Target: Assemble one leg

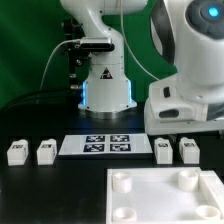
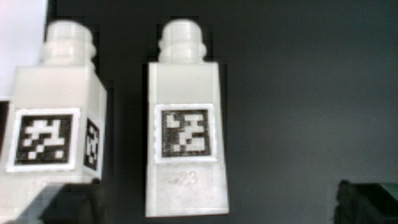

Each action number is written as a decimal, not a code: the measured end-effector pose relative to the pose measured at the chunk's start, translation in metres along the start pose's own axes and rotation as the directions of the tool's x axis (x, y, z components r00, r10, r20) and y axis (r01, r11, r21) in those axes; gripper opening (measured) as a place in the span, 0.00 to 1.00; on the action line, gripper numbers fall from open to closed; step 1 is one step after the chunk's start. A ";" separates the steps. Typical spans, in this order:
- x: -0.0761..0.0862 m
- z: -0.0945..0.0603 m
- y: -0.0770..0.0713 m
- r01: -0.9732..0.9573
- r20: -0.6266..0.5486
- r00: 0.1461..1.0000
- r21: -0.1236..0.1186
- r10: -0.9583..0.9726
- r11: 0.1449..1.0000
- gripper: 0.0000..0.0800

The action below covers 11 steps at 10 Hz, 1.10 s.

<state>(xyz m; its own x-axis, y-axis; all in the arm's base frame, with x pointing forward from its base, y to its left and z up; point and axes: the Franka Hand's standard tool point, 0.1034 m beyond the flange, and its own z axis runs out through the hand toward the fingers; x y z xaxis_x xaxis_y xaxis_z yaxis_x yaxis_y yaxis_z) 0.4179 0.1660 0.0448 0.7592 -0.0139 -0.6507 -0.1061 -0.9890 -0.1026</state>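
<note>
My open fingers are high above the tagged leg (image 2: 185,160) in the wrist view, with the leg between them. My gripper should move down first, then close on the leg.
Four legs lie in a row on the black table: two at the exterior view's left (image 1: 16,152) (image 1: 46,152) and two at its right (image 1: 163,151) (image 1: 188,150). Each is a chunky white block with a marker tag. My gripper (image 1: 177,128) hangs just above the right pair. In the wrist view two legs lie side by side (image 2: 54,110) (image 2: 187,130), tags up and pegs pointing away. My gripper (image 2: 210,205) is open and holds nothing. Its dark fingertips (image 2: 370,200) stand wide apart at the frame's corners, and one tagged leg lies between them.
The marker board (image 1: 95,144) lies between the two pairs of legs. The large white tabletop (image 1: 150,200) with round corner sockets lies at the front, on the exterior view's right. The arm's base (image 1: 105,85) stands behind the marker board.
</note>
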 end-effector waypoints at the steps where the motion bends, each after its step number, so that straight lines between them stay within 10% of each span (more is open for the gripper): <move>1: 0.001 0.001 0.000 -0.001 0.040 0.999 0.001 0.000 1.000 0.81; 11: 0.001 0.046 -0.002 0.001 0.110 0.994 -0.012 0.000 1.000 0.81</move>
<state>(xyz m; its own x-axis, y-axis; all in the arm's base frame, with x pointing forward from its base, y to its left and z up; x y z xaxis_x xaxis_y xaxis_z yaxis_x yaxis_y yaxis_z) 0.3896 0.1749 0.0098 0.6842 0.0019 -0.7293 -0.0975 -0.9908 -0.0940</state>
